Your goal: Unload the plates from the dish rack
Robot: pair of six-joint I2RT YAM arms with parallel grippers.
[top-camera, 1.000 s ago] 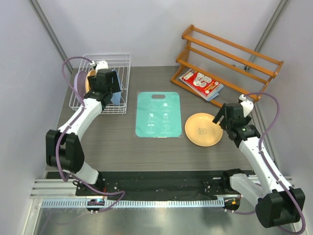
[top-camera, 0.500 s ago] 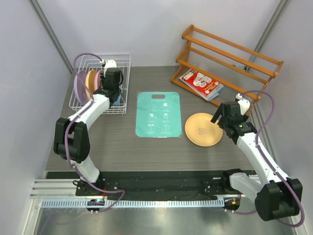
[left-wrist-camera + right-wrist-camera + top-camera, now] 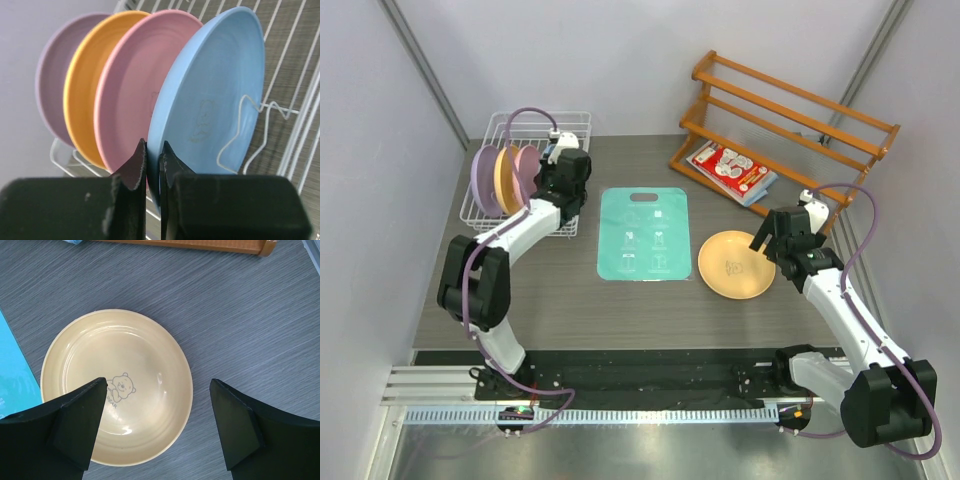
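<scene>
My left gripper is holding the blue plate (image 3: 215, 100) with its near rim (image 3: 154, 153) pinched between both fingers. The plate would come up out of the dish rack if I lifted my left gripper now.
The white wire dish rack (image 3: 575, 128) stands at the back left with plates on edge in it. In the left wrist view they run lilac plate (image 3: 52, 90), orange plate (image 3: 87, 95), pink plate (image 3: 135, 90), blue plate (image 3: 215, 100). My left gripper (image 3: 153, 150) is shut on the near rim of the blue plate, one finger on each face. From above, the left gripper (image 3: 563, 165) sits at the rack's right side. A yellow plate (image 3: 120, 390) with a bear print lies flat on the table. My right gripper (image 3: 157, 405) hangs open over its right part, holding nothing.
A teal mat (image 3: 643, 233) lies mid-table between the rack and the yellow plate (image 3: 735, 265). An orange-brown wooden slatted rack (image 3: 785, 120) stands at the back right with a red-and-white packet (image 3: 730, 168) on its lowest shelf. Rack wires (image 3: 295, 130) pass close to the blue plate's right.
The left gripper swung right across the dish rack to the blue plate and closed on its rim. The right arm barely shifted and stays open over the yellow plate.
</scene>
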